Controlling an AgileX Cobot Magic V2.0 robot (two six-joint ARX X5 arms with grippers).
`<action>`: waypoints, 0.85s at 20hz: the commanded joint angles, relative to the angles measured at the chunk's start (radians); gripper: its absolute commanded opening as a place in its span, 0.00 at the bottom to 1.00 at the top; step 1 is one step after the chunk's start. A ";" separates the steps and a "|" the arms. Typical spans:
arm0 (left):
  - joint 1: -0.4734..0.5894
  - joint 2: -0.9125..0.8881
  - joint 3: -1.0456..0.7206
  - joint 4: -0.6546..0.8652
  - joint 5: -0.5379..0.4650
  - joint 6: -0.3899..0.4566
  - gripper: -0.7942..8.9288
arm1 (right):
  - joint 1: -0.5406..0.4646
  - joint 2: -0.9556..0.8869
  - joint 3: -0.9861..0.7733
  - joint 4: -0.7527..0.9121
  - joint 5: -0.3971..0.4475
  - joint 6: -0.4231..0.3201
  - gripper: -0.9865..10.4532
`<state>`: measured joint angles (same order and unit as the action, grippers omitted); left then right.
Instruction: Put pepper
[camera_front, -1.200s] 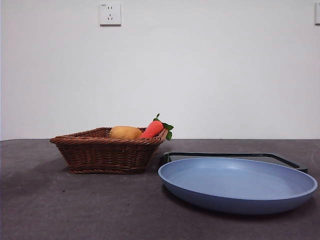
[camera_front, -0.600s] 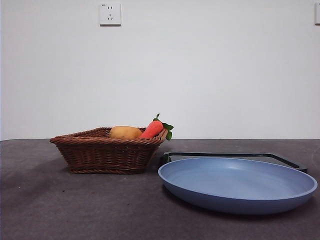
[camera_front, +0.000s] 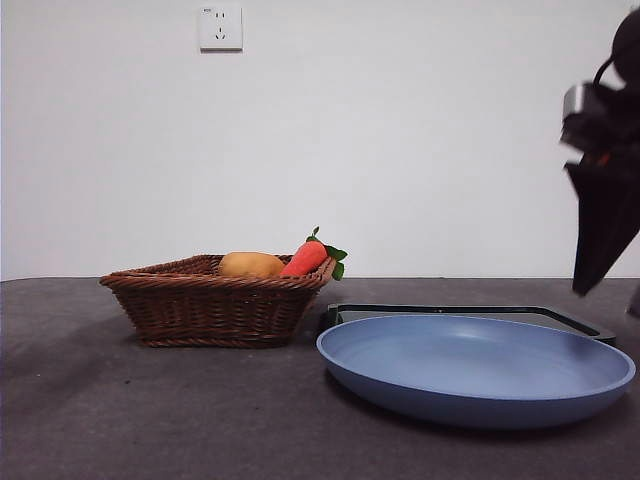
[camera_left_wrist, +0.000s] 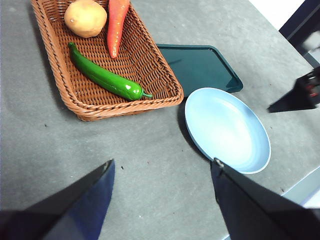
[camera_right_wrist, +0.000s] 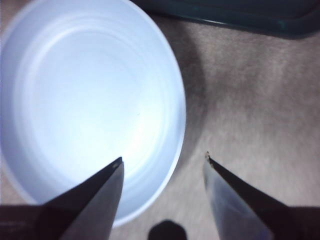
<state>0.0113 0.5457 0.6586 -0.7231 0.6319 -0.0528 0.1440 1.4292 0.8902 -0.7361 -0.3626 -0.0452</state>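
Observation:
The robot needs to set the light-blue plate on the tray (camera_front: 530, 315) for the pepper, so its right gripper needs to grab the plate by its rim (camera_front: 622, 368).
The pepper (camera_left_wrist: 105, 77) is long, glossy and dark green. It lies in the brown wicker basket (camera_left_wrist: 125, 102) beside a potato (camera_left_wrist: 85, 17) and a carrot (camera_left_wrist: 116, 25). In the front view the basket's wall (camera_front: 215, 310) hides the pepper. My left gripper (camera_left_wrist: 162, 162) is open and empty, high above the table in front of the basket. My right gripper (camera_right_wrist: 163, 156) is open and empty, above the edge of the blue plate (camera_right_wrist: 90, 100). It shows at the right edge of the front view (camera_front: 606, 290), over the plate (camera_front: 475, 385).
A dark green tray (camera_left_wrist: 200, 67) lies flat behind the plate (camera_left_wrist: 227, 130) and beside the basket; it also shows in the front view (camera_front: 460, 310). The carrot (camera_front: 305, 258) and potato (camera_front: 250, 265) stick up above the basket's rim. A wall socket (camera_front: 220, 28) is on the back wall.
A dark arm has come into the front view at the right edge, above the plate. The basket, plate and tray have not moved.

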 joint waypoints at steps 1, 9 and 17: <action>0.001 0.002 0.016 0.013 0.003 -0.003 0.43 | 0.017 0.056 0.016 0.045 0.007 -0.001 0.32; 0.001 0.002 0.016 0.012 0.001 -0.009 0.43 | 0.036 0.169 0.016 0.118 0.032 -0.001 0.24; 0.001 0.027 0.016 0.021 -0.004 -0.060 0.43 | 0.034 0.182 0.016 0.132 0.028 0.027 0.09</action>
<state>0.0113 0.5709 0.6586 -0.7132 0.6277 -0.0990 0.1757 1.5955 0.8928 -0.6048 -0.3408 -0.0231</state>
